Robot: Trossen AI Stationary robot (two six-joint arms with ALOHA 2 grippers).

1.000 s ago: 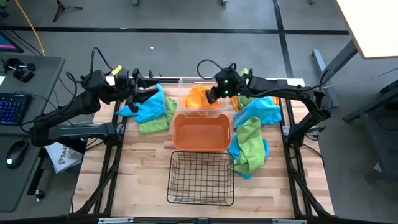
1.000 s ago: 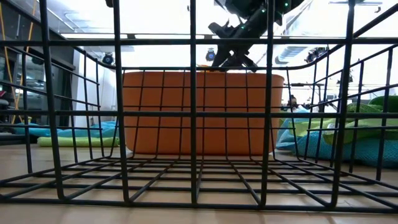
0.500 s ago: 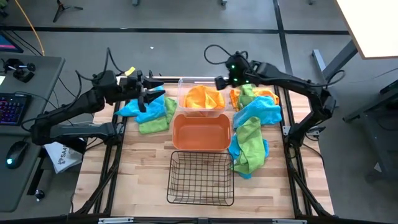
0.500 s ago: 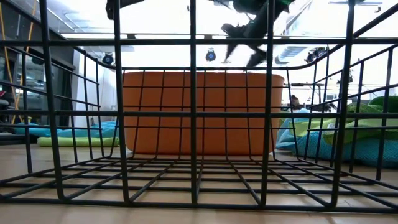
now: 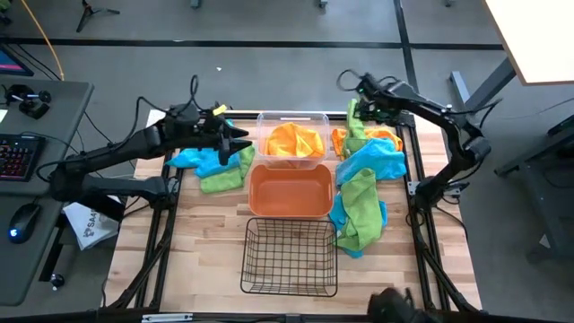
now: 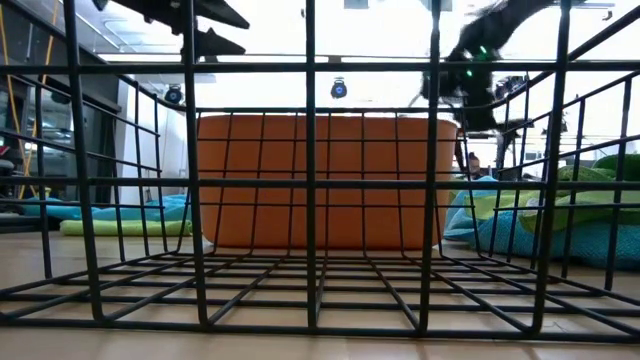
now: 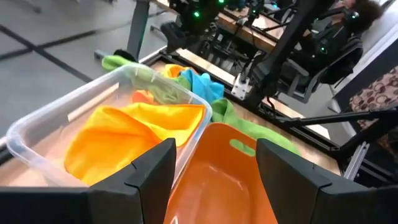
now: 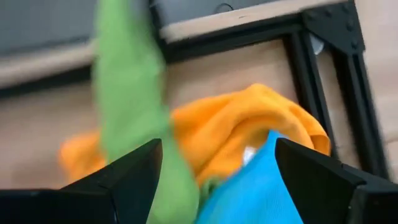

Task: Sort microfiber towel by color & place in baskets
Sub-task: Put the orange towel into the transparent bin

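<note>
I need to grab the orange towel next by its raised fold (image 5: pixel 384 135) with my right gripper, so that I can sort the towel into the clear bin (image 5: pixel 291 139).
The clear bin (image 5: pixel 291 139) at the far middle holds orange towels (image 7: pixel 134 134). In front of it stand the orange bin (image 5: pixel 290 190), with nothing in it, and the black wire basket (image 5: pixel 290 257). Blue and green towels (image 5: pixel 215 166) lie in a heap at the far left. A second heap of orange, green and blue towels (image 5: pixel 363 175) lies on the right. My left gripper (image 5: pixel 235 142) hangs open in the air beside the clear bin's left wall. My right gripper (image 5: pixel 357 108) hangs open above the far end of the right heap, over a green towel (image 8: pixel 130 106) and an orange towel (image 8: pixel 249 124).
The three containers stand in a row down the table's middle, the wire basket nearest the front edge. Bare wood (image 5: pixel 197 242) shows at the near left and near right. A desk with a keyboard (image 5: pixel 18 152) stands beyond the table's left edge.
My right gripper has opened over the clear bin and let go of an orange towel, which now lies in the bin. It has then swung toward the table's right edge, over the right heap. My left gripper has moved right from the left heap toward the clear bin.
</note>
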